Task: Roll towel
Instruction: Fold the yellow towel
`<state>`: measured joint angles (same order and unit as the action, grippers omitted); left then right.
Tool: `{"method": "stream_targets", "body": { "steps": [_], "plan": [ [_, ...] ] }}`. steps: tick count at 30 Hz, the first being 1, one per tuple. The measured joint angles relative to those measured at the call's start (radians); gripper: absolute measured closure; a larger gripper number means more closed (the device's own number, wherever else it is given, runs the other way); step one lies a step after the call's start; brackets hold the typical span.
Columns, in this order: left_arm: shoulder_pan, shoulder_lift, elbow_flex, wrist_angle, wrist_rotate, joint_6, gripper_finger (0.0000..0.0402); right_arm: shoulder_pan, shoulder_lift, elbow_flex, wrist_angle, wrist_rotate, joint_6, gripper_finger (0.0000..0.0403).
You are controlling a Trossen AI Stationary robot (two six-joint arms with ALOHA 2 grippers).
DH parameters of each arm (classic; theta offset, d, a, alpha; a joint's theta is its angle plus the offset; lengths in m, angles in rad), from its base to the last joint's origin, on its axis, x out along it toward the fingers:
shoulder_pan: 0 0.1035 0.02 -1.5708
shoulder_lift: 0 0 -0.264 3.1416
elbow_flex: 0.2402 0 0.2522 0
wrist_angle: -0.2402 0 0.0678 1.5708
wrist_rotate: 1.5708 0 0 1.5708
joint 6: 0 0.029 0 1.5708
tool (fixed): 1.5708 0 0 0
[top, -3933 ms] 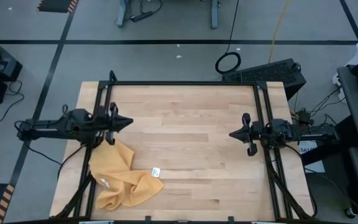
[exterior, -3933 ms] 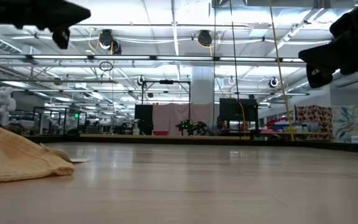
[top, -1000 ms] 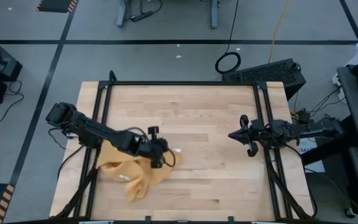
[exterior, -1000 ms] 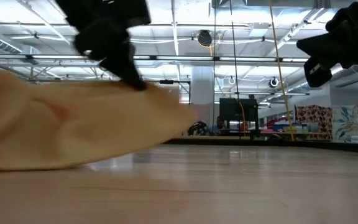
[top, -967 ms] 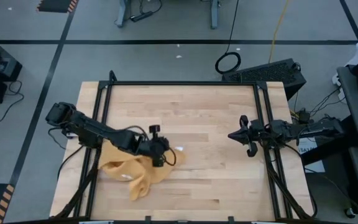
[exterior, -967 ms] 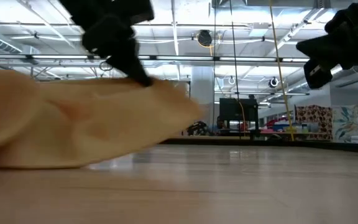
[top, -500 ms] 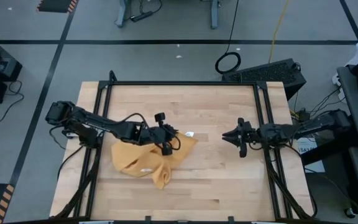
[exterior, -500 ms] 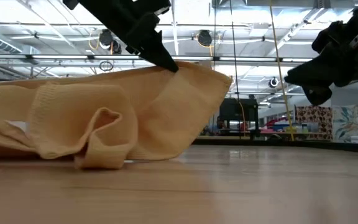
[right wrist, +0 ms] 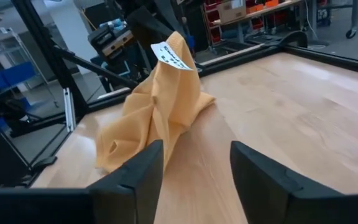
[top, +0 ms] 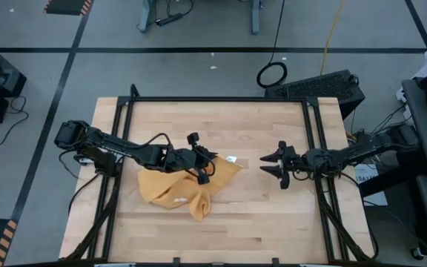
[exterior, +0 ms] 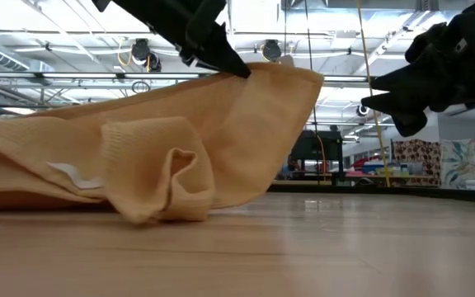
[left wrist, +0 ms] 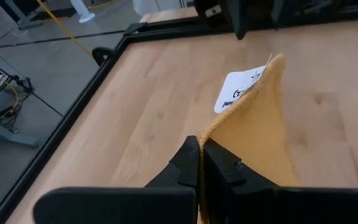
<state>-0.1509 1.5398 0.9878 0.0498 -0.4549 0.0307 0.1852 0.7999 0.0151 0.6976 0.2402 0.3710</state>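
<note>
My right gripper is to grab the mustard-yellow towel point(top: 175, 189) next, by its tagged corner point(top: 231, 159). I then need to spread the towel across the table so it can be rolled.
The mustard-yellow towel point(top: 175, 189) lies crumpled left of the table's middle. Its right corner, which bears a white tag point(top: 232, 159), is raised off the wood. My left gripper point(top: 207, 170) is shut on the towel's raised edge just behind that corner. The towel's lower folds point(exterior: 151, 194) rest on the tabletop. My right gripper point(top: 267, 165) hovers open a short way to the right of the tagged corner, its fingers pointing at it with nothing between them. In the right wrist view the towel point(right wrist: 157, 109) stands ahead of the open fingers. My left gripper pinches the towel's upper edge point(left wrist: 221, 126) between its two fingers, a little back from the tagged corner point(left wrist: 241, 93). The fingers come slanting down from the table's left. That edge is held up clear of the table, and the cloth drapes slack below it onto the wood.
A black frame point(top: 221, 99) runs along the table's far edge and down both sides. Bare wood point(top: 273, 222) lies at the near right. Past the far right corner stands a dark keyboard-like box point(top: 317, 85).
My left gripper has gone toward the table's right and slightly toward the far side and up, dragging the towel along; the tagged corner is now raised while the bunched rest trails on the wood. My right gripper has moved left toward the towel and opened.
</note>
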Motion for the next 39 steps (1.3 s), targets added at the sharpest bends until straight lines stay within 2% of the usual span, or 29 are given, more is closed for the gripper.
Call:
{"method": "stream_targets", "body": {
  "steps": [5, 11, 18, 23, 28, 32, 35, 39],
  "plan": [
    [0.0, 0.0, 0.0, 0.029, 0.006, -0.004, 0.0393, 0.0, 0.11, 0.026, 0.09, -0.002, -0.014, 0.0208],
    [0.0, 0.001, 0.0, 0.034, 0.006, -0.026, 0.0393, 0.0, 0.264, 0.172, 0.091, -0.003, -0.141, 0.0197],
    [-0.004, 0.001, 0.0, 0.018, 0.006, -0.052, 0.0393, 0.0, 0.451, 0.341, -0.008, -0.005, -0.218, 0.0179],
    [-0.011, 0.001, 0.0, 0.019, 0.006, -0.059, 0.0393, 0.0, 0.57, 0.404, -0.016, 0.003, -0.218, 0.0187],
    [-0.013, 0.001, 0.0, 0.017, 0.006, -0.078, 0.0393, 0.001, 0.631, 0.46, -0.014, 0.052, -0.238, 0.0241],
    [-0.018, 0.001, 0.0, 0.017, 0.006, -0.086, 0.0393, 0.001, 0.621, 0.495, -0.055, 0.094, -0.272, 0.0328],
    [-0.022, 0.001, 0.0, 0.022, 0.006, -0.167, 0.0393, 0.006, 0.58, 0.519, -0.11, 0.101, -0.317, 0.0389],
    [-0.036, 0.001, 0.0, 0.014, 0.062, -0.261, 0.0372, 0.014, 0.514, 0.552, -0.2, 0.127, -0.335, 0.0389]
  ]
}}
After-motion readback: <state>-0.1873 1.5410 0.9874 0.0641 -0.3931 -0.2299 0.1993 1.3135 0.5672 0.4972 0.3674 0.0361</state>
